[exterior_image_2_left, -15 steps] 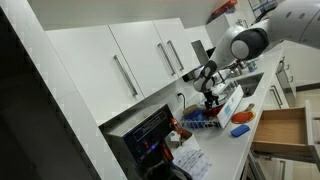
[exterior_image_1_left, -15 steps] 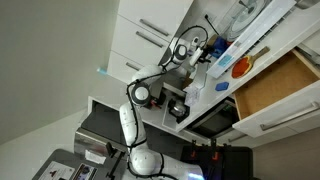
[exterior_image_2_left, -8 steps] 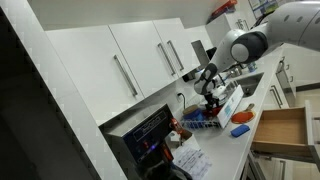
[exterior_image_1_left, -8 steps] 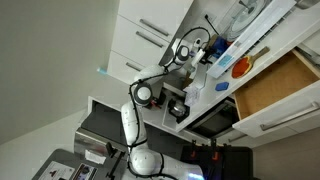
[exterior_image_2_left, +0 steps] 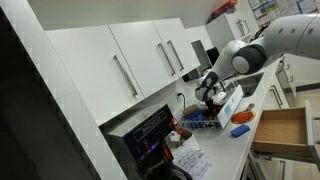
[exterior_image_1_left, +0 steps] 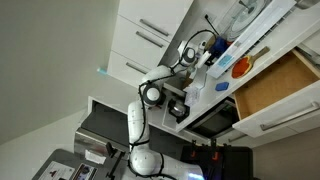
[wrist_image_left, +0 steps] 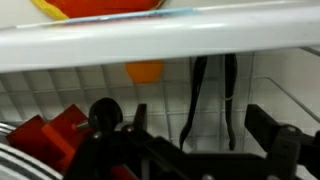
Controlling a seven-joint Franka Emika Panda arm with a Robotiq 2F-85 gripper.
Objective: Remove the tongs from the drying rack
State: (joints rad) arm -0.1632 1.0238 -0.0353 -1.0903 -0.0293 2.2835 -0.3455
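Observation:
The tongs lie in the gap between the fingers in the wrist view, but the robot's fingers are above the tongs, so the gripper should go lower before it closes on the tongs.
The black tongs [wrist_image_left: 210, 98] stand upright in the wrist view, handles up and two tips down, behind the pale whitish rim of the drying rack [wrist_image_left: 160, 45]. My gripper [wrist_image_left: 205, 128] is open, its two dark fingers spread on either side of the tongs' tips, a little in front of them and not touching. In both exterior views my gripper [exterior_image_1_left: 204, 56] [exterior_image_2_left: 210, 94] is low over the rack [exterior_image_2_left: 226, 106] on the counter. The tongs are too small to make out in the exterior views.
An orange item [wrist_image_left: 145, 71] and a red item [wrist_image_left: 48, 136] sit in the rack left of the tongs. A blue object [exterior_image_2_left: 240, 117] lies on the counter. A brown wooden drawer [exterior_image_1_left: 275, 85] [exterior_image_2_left: 281, 130] stands open. White wall cabinets [exterior_image_2_left: 150, 60] hang behind.
The arm has moved down and closer to the rack. The gripper stays open and nothing has been grasped.

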